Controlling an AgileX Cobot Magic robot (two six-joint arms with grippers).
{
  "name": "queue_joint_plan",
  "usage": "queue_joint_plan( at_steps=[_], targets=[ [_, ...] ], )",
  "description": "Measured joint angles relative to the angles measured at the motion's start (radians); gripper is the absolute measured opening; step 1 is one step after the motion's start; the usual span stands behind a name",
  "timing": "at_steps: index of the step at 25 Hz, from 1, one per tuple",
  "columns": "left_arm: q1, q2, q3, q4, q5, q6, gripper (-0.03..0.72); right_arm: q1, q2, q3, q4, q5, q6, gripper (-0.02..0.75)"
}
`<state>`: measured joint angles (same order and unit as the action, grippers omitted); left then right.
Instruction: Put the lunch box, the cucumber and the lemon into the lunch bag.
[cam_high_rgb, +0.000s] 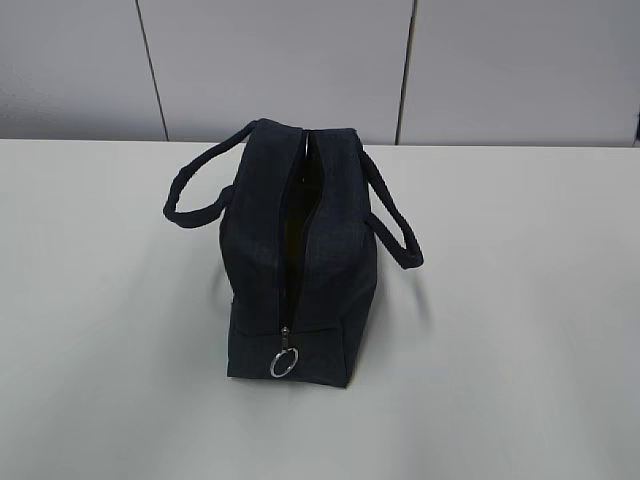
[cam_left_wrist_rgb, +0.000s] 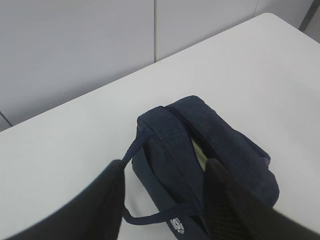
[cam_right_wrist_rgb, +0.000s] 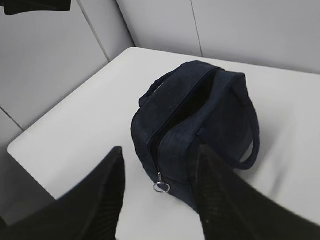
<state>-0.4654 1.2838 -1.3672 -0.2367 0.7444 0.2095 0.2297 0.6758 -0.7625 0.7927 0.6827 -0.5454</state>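
Observation:
The bag's cloth sides are smooth and wide and they slope, so my right gripper will next grab the zipper pull by its metal ring (cam_high_rgb: 284, 362) (cam_right_wrist_rgb: 161, 187), which hangs at the bag's near end.
The dark navy lunch bag (cam_high_rgb: 300, 250) stands in the middle of the white table, its top zipper open and its metal ring pull (cam_high_rgb: 284, 364) hanging at the near end. It also shows in the left wrist view (cam_left_wrist_rgb: 200, 145) and the right wrist view (cam_right_wrist_rgb: 195, 115). A pale green surface (cam_left_wrist_rgb: 200, 156), perhaps the lunch box lid, shows inside the open slit. The cucumber and the lemon are not in view. My left gripper (cam_left_wrist_rgb: 165, 170) is open, high up and well short of the bag. My right gripper (cam_right_wrist_rgb: 157, 160) is part open, high above the table and well short of the bag. Neither gripper shows in the exterior view.
The white table (cam_high_rgb: 520, 300) spreads around the bag. Grey wall panels (cam_high_rgb: 300, 60) stand behind the table's far edge. The table's corner edge (cam_right_wrist_rgb: 20, 145) shows near the right gripper's side.

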Motion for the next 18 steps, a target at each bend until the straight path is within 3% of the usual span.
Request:
queue_joint_plan(
  at_steps=[8, 12, 18],
  targets=[
    [0.0, 0.0, 0.0, 0.002, 0.027, 0.0, 0.344, 0.0, 0.032, 0.016, 0.135, -0.031, -0.03, 0.351],
    [0.0, -0.005, 0.006, 0.004, 0.023, 0.0, 0.342, 0.0, 0.107, 0.016, 0.148, 0.037, -0.081, 0.351],
    [0.0, -0.067, 0.13, 0.009, -0.057, 0.0, 0.337, 0.004, 0.247, 0.016, 0.178, 0.076, -0.19, 0.351]
  ],
)
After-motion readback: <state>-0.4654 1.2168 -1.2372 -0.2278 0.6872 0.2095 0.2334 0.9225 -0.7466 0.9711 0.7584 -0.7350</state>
